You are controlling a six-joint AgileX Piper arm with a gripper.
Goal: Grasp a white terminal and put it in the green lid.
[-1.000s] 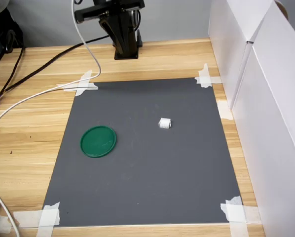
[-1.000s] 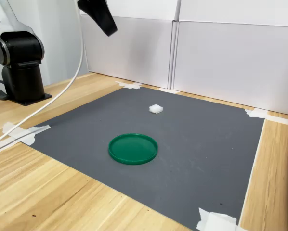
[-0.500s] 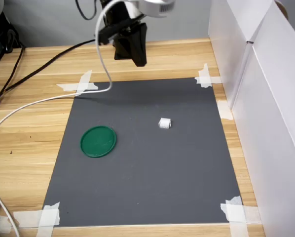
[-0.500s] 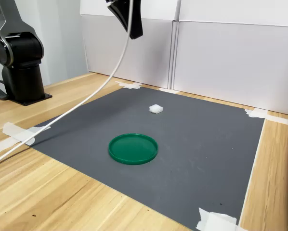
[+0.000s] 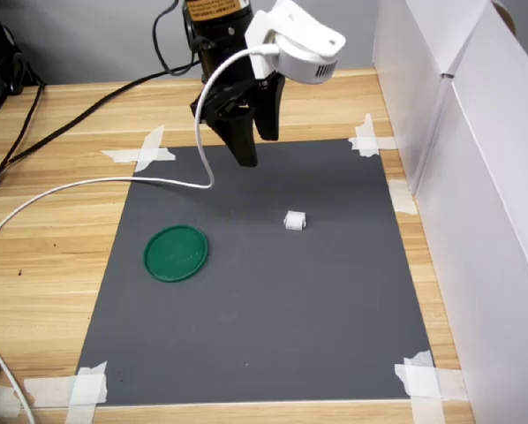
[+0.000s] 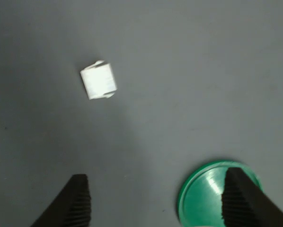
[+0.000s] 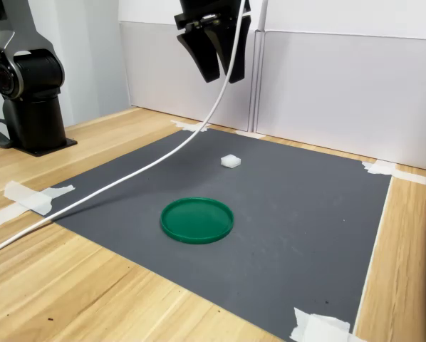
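Note:
My gripper grabs the white terminal by its block body (image 5: 295,221) next. Then I set the terminal in the green lid (image 5: 176,253).
The white terminal (image 5: 294,221) (image 7: 230,162) lies alone on the dark grey mat (image 5: 273,327), apart from the green lid (image 5: 176,253) (image 7: 197,219), which rests flat nearer the first exterior view's left. My gripper (image 5: 257,146) (image 7: 222,75) hangs high above the mat's back part, open and empty. In the wrist view the terminal (image 6: 98,81) sits well ahead of the two black fingers (image 6: 75,203). There one finger partly covers the lid (image 6: 200,196).
White panels (image 5: 476,177) wall off the first exterior view's right side. A white cable (image 5: 114,185) trails from the wrist camera across the mat's back corner and the wooden table. The arm's black base (image 7: 31,107) stands at the second exterior view's left. Masking tape (image 5: 423,380) holds the mat's corners.
The arm has swung forward from the back of the table and come down over the mat, closer to the terminal. The white cable was dragged onto the mat. Terminal and lid stayed put.

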